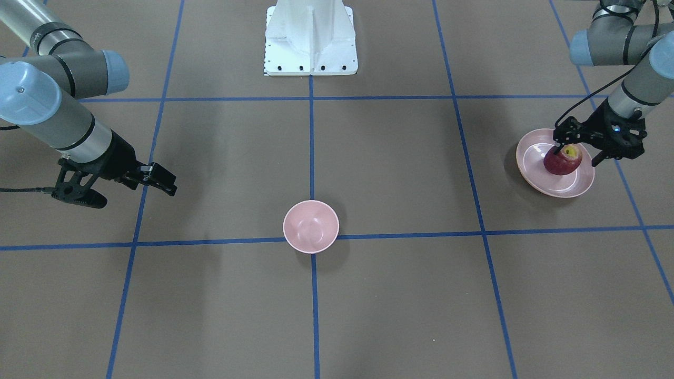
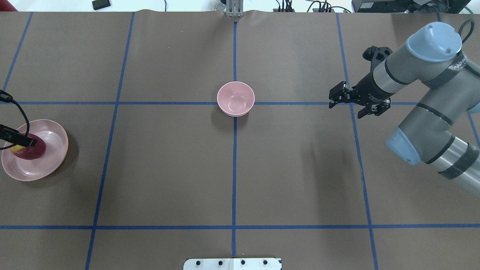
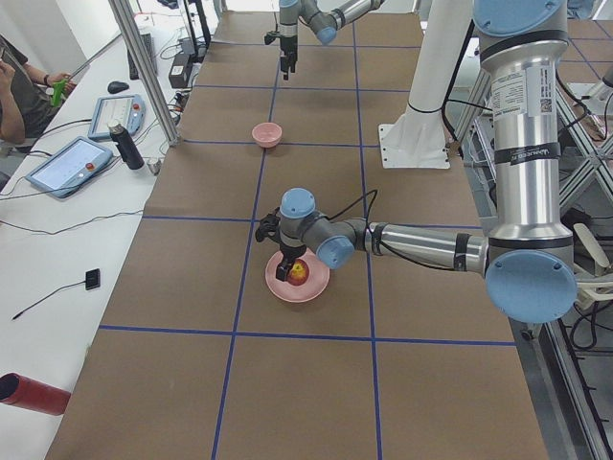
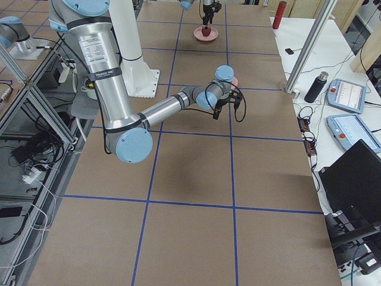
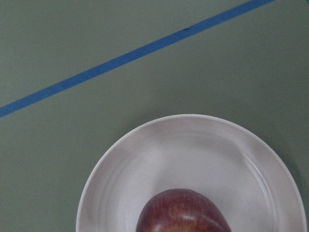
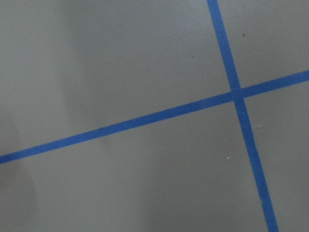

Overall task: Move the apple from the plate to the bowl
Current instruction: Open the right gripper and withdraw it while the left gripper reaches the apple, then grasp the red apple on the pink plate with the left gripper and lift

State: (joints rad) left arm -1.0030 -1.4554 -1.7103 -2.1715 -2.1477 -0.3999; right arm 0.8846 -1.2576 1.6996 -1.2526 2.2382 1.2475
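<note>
My left gripper's fingertips overlap the apple's top (image 1: pixel 571 152) and the plate's rim (image 1: pixel 593 175), so it is too early to close on the apple; a shift toward the bowl comes first.
The dark-red apple (image 1: pixel 563 163) with a yellow stem patch sits on the wide pale-pink plate (image 1: pixel 574 190) on my left side. My left gripper (image 1: pixel 576 153) is down over the apple, open, with one finger (image 1: pixel 557 145) at the apple's side and the other a little off it. The overhead view shows the apple (image 2: pixel 35 152), the plate (image 2: pixel 52 135) and one finger (image 2: pixel 20 140) at the frame's left edge. The left wrist view shows the apple's top (image 5: pixel 182 212) on the plate (image 5: pixel 193 150). The small deep pink bowl (image 1: pixel 310 226) stands empty at the table's middle (image 2: pixel 236 98). My right gripper (image 2: pixel 345 108) hovers open and empty, well right of the bowl.
Brown table covering with a blue tape grid (image 6: pixel 145 118). The robot's white base plate (image 1: pixel 310 50) stands behind the table's middle. In the left side view, tablets and a black bottle (image 3: pixel 124 146) lie on a side bench.
</note>
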